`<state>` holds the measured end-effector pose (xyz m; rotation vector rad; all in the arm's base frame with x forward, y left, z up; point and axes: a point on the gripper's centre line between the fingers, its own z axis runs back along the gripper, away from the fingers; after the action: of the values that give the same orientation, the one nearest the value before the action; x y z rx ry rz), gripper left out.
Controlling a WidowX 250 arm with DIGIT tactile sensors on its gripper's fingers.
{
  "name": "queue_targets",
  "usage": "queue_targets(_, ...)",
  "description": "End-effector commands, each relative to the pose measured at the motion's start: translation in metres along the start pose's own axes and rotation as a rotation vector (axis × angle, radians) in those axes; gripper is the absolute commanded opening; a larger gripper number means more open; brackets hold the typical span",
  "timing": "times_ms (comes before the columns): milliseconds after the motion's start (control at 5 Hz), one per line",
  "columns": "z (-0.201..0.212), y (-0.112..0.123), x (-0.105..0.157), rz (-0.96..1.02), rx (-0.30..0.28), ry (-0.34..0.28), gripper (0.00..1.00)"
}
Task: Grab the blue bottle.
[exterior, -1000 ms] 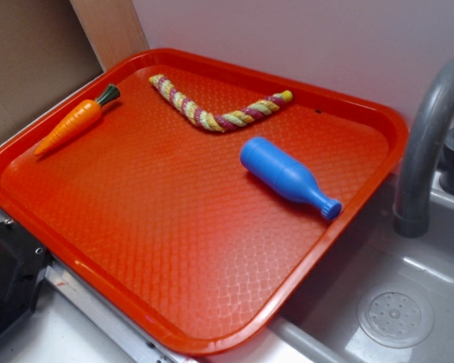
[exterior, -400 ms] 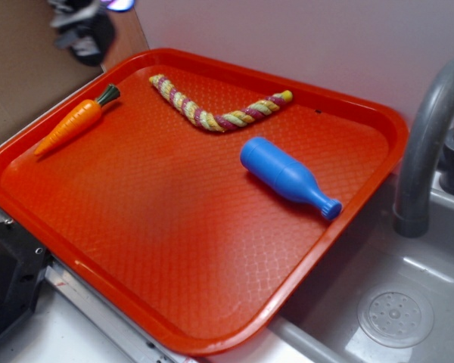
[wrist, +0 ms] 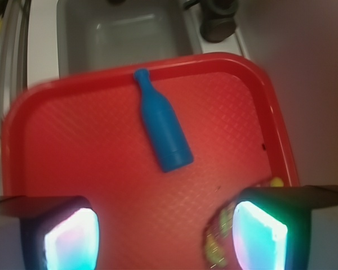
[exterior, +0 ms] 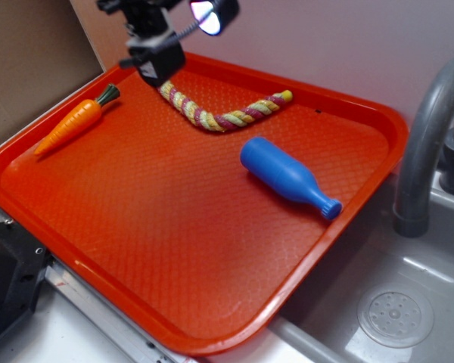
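Note:
My gripper grabs the blue bottle across its straight-sided body near the base next, since the bottle's shoulder (exterior: 306,187) slopes down to a thin neck.
The blue bottle (exterior: 284,175) lies on its side on the right part of the red tray (exterior: 174,227), cap pointing toward the sink. My gripper (exterior: 157,68) hangs above the tray's back left, over the left end of the rope toy, well apart from the bottle. In the wrist view the bottle (wrist: 164,132) lies ahead on the tray (wrist: 73,140), base toward me. The gripper (wrist: 166,239) is open, its two lit fingers wide apart with tray and part of the rope toy between them.
A striped rope toy (exterior: 219,117) lies bent along the tray's back, and its end shows by my right finger (wrist: 217,242). An orange toy carrot (exterior: 72,125) lies at the tray's left. A grey faucet (exterior: 427,128) and sink basin (exterior: 393,310) stand to the right.
My gripper has come in from the top left, moving right and down to above the rope's left end. The bottle, rope and carrot have not moved.

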<state>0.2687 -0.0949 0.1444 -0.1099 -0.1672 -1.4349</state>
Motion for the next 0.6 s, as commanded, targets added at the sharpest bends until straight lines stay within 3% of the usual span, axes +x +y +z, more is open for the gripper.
queue_targets(0, -0.029, -0.010, 0.031, -0.137, -0.010, 0.059, 1.00)
queue_targets(200, -0.056, -0.007, 0.036, -0.096, -0.051, 0.123, 1.00)
queue_targets(400, -0.075, -0.010, 0.040, -0.095, -0.052, 0.178, 1.00)
